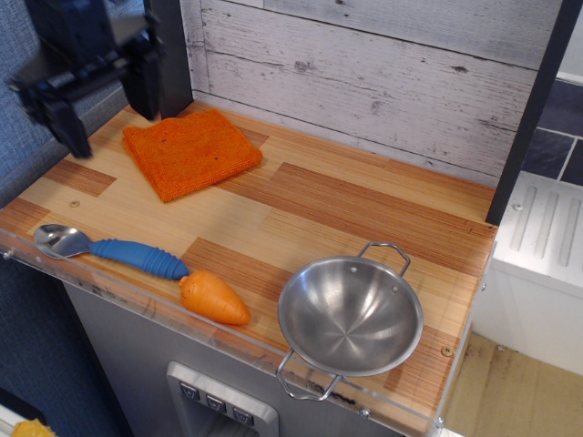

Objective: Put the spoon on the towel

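Note:
Next, my gripper grips the spoon by its ribbed blue handle (137,257) to put it on the towel (189,152).
The spoon (109,250) lies along the front left edge of the wooden counter, silver bowl to the left, ribbed blue handle pointing right. The orange towel (189,152) lies flat at the back left. My black gripper (102,111) hangs open and empty above the counter's left side, just left of the towel and well above and behind the spoon. Its two fingers (64,126) are spread wide apart.
An orange toy carrot (213,299) lies right at the tip of the spoon's handle. A steel two-handled bowl (350,315) sits at the front right. A dark post (169,50) stands behind the towel, another at the right (532,109). A clear lip (137,303) edges the counter front.

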`<act>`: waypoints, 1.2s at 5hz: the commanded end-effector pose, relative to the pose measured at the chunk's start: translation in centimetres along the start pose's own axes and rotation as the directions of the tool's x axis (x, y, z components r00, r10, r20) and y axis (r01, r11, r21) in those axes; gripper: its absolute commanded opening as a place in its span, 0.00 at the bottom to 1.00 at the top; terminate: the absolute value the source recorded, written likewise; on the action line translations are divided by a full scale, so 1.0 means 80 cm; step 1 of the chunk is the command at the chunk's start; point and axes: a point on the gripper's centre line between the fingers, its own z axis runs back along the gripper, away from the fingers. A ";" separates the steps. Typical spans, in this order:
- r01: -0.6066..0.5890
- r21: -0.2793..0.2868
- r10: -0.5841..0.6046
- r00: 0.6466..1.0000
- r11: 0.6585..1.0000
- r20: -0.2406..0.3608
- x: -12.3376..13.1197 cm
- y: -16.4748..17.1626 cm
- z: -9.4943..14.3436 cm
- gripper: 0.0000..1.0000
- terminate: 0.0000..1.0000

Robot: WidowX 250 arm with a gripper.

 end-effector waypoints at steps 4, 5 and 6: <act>-0.039 0.117 0.039 0.999 0.992 0.008 -0.012 0.035 -0.075 1.00 0.00; -0.053 0.130 0.051 0.999 0.990 0.015 -0.010 0.034 -0.085 1.00 0.00; -0.057 0.142 0.057 0.998 0.988 0.003 -0.011 0.035 -0.100 1.00 0.00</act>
